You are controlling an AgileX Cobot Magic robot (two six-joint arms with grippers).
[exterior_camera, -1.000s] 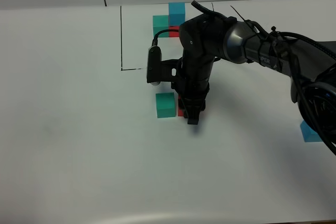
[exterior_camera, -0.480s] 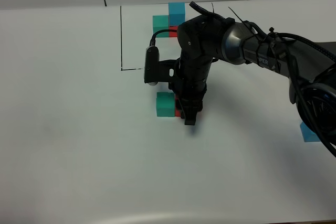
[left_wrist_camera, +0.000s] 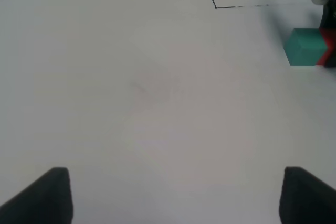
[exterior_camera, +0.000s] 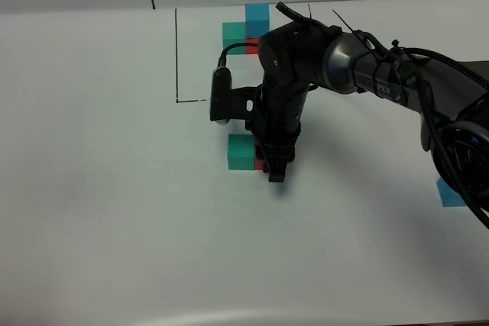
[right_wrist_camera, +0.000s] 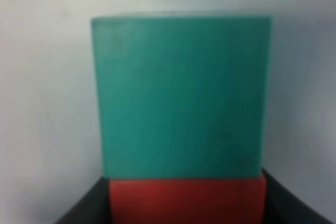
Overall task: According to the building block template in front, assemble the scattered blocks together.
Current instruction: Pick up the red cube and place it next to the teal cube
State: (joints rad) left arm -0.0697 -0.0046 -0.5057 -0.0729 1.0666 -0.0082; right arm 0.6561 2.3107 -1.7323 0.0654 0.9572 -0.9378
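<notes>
The red cube would rest on the table if let go, because the red cube's lower edge (exterior_camera: 259, 168) meets the table level with the teal-green cube's lower edge. My right gripper should open now.
The building block template sits at the back inside a black outline (exterior_camera: 176, 51): a green cube (exterior_camera: 232, 35) next to a red one (exterior_camera: 251, 46), with a blue one (exterior_camera: 257, 15) on top. Of the scattered blocks, the teal-green cube (exterior_camera: 240, 151) lies mid-table, also seen in the wrist views (left_wrist_camera: 303, 47) (right_wrist_camera: 181, 95). My right gripper (exterior_camera: 273, 164) (right_wrist_camera: 185, 203) is shut on the red cube (exterior_camera: 260, 163) (right_wrist_camera: 185, 199) and holds it against the teal-green cube's side. The blue cube (exterior_camera: 451, 192) lies at the far right. My left gripper (left_wrist_camera: 173, 198) is open and empty, apart from the blocks.
The right arm (exterior_camera: 359, 66) reaches across the middle of the white table (exterior_camera: 114, 211) and covers part of the template area. A corner of the black outline (left_wrist_camera: 216, 7) shows in the left wrist view.
My right gripper has shifted slightly left with the red cube, closing it against the teal-green cube. The left gripper's motion cannot be judged.
</notes>
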